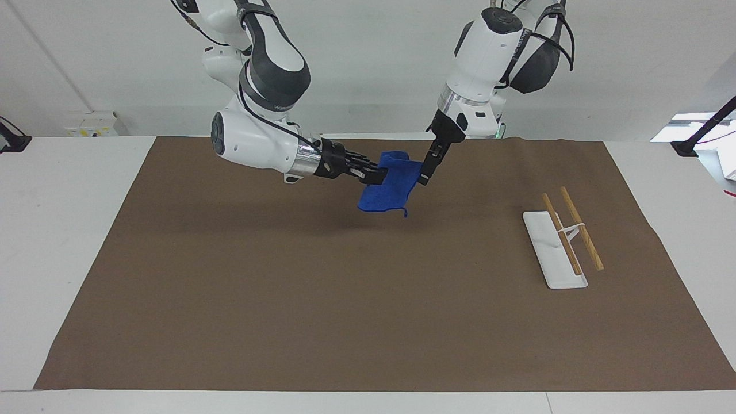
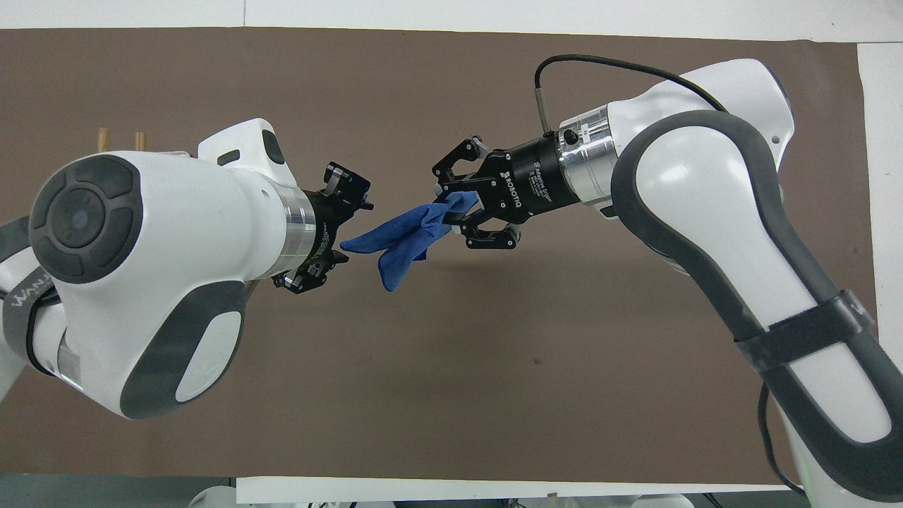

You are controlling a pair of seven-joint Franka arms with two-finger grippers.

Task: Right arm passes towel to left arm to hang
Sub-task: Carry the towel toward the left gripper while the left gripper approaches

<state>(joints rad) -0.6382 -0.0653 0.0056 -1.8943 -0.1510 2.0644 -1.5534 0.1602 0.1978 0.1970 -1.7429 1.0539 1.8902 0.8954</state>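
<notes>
I need to grab the blue towel with my left gripper next, by its outstretched free corner (image 2: 351, 245), because the rest of the cloth (image 2: 404, 255) hangs loosely from my right gripper.
The blue towel (image 1: 386, 187) hangs in the air over the middle of the brown mat. My right gripper (image 1: 371, 174) is shut on one upper corner of it, reaching sideways from the right arm's end. The cloth sags below the grip, a short loop tail dangling at its lowest corner. In the overhead view the towel (image 2: 398, 236) stretches from my right gripper (image 2: 451, 210) toward my left gripper (image 2: 340, 236). My left gripper (image 1: 424, 175) points steeply down at the towel's free edge. It is open, with the towel's end lying between its spread fingers.
A white rack (image 1: 553, 253) with two wooden rods stands on the mat (image 1: 345, 322) toward the left arm's end. In the overhead view only the rod tips (image 2: 103, 134) show past the left arm. White table surface borders the mat.
</notes>
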